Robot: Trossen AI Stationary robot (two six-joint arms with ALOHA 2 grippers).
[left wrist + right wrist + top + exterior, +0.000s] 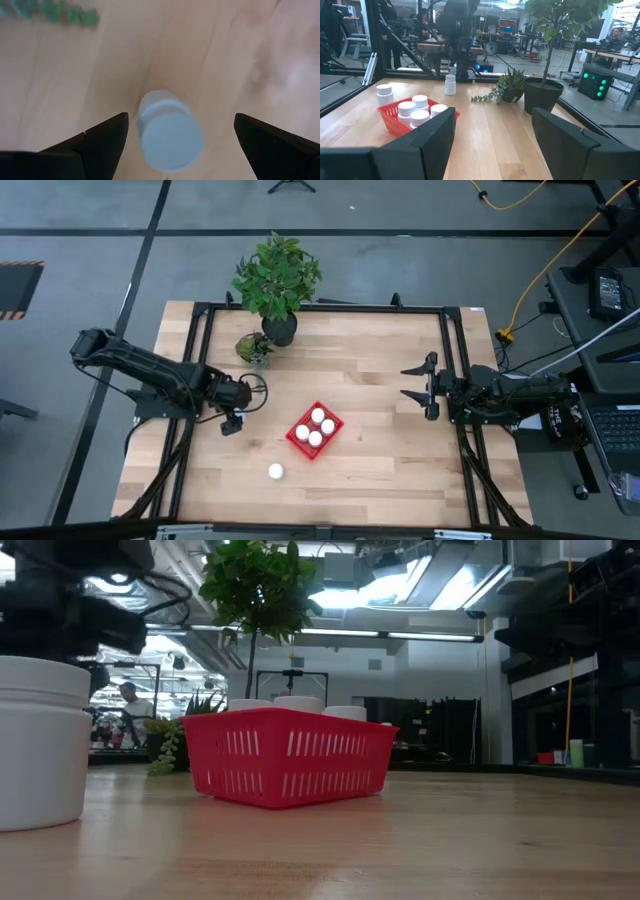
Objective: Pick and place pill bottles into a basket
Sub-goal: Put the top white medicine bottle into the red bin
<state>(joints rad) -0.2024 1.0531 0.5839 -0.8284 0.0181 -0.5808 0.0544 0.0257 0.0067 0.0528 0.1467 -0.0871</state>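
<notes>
My left gripper needs to pick up the pill bottle next by its end with the cap (171,137), to put the bottle in the red basket.
A red basket (297,436) sits mid-table with several white pill bottles (318,416) standing in it. One loose pill bottle (275,471) stands on the table nearer the front edge and shows large in the low view (40,740). Another pill bottle (170,137) stands upright on the table left of the basket. My left gripper (181,120) points down above it, open, with one finger on either side of the cap and apart from it. In the high view the left gripper (232,423) hides this bottle. My right gripper (420,392) waits level at the right, open and holding nothing.
A tall potted plant (278,280) and a small succulent pot (255,347) stand at the table's far side, just beyond my left gripper. A black frame rail (450,360) runs along the table's sides. Bare wood lies between the basket and my right gripper.
</notes>
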